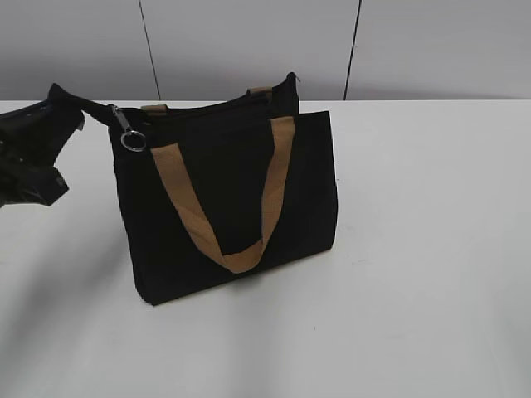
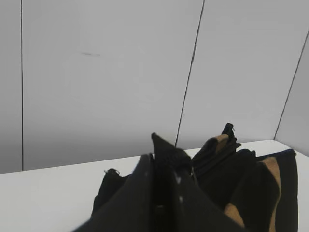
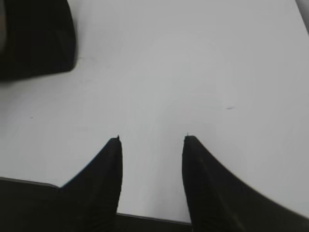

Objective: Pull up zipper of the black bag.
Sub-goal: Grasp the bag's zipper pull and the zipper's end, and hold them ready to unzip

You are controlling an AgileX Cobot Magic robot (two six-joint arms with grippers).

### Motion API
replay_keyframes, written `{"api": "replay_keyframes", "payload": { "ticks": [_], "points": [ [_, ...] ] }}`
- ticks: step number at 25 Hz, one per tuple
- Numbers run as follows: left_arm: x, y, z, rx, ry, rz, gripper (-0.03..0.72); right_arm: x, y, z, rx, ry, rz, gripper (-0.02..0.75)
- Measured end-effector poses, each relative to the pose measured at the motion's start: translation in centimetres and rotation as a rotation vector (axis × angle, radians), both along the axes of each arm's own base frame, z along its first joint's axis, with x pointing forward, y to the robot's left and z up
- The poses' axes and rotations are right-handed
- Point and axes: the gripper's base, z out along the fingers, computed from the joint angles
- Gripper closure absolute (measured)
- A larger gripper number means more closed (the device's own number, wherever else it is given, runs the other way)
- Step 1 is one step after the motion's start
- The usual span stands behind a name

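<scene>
My right gripper will pull up the black bag's zipper next, grabbing the slider by its round ring (image 1: 133, 141).
The black bag (image 1: 311, 178) stands upright on the white table, with a tan handle (image 1: 241, 257) hanging down its front. The zipper (image 1: 132, 138), a silver slider with a round ring, hangs at the bag's top left corner. My left gripper (image 1: 73, 112) is just left of that corner, shut on the black fabric tail of the zip track (image 2: 164, 147). The bag also shows in the left wrist view (image 2: 241, 183), where the slider is hidden. My right gripper (image 3: 152, 140) is open and empty over bare table, with a corner of the bag (image 3: 34, 38) at the upper left of its view. It is out of the exterior view.
The white table (image 1: 415, 290) runs to a grey panelled wall (image 1: 249, 41) close behind the bag. The table's front edge shows between the right gripper's fingers (image 3: 149, 218).
</scene>
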Motion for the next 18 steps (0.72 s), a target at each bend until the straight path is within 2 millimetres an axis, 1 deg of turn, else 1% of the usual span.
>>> {"api": "replay_keyframes", "payload": {
  "ticks": [2, 4, 6, 11, 15, 18],
  "points": [
    [-0.1, 0.0, 0.2, -0.002, -0.006, 0.0, 0.659, 0.4, 0.5, 0.2, 0.012, 0.02, 0.049, 0.411],
    [-0.1, 0.1, 0.2, -0.002, -0.006, 0.001, 0.659, 1.2, 1.1, 0.6, 0.029, 0.05, 0.117, 0.412],
    [-0.1, 0.1, 0.3, -0.008, -0.002, 0.0, 0.659, 2.5, 1.7, 1.4, 0.048, 0.074, 0.191, 0.419],
    [-0.2, 0.1, 0.5, -0.019, -0.005, -0.001, 0.659, 6.5, 3.7, 2.7, 0.101, 0.115, 0.421, 0.437],
    [-0.3, 0.1, 0.5, -0.017, -0.007, -0.008, 0.657, 10.0, 5.2, 2.8, 0.176, 0.109, 0.577, 0.44],
    [-0.1, 0.0, 0.7, -0.021, -0.015, -0.011, 0.656, 12.6, 6.2, 2.8, 0.192, 0.098, 0.686, 0.441]
  ]
}}
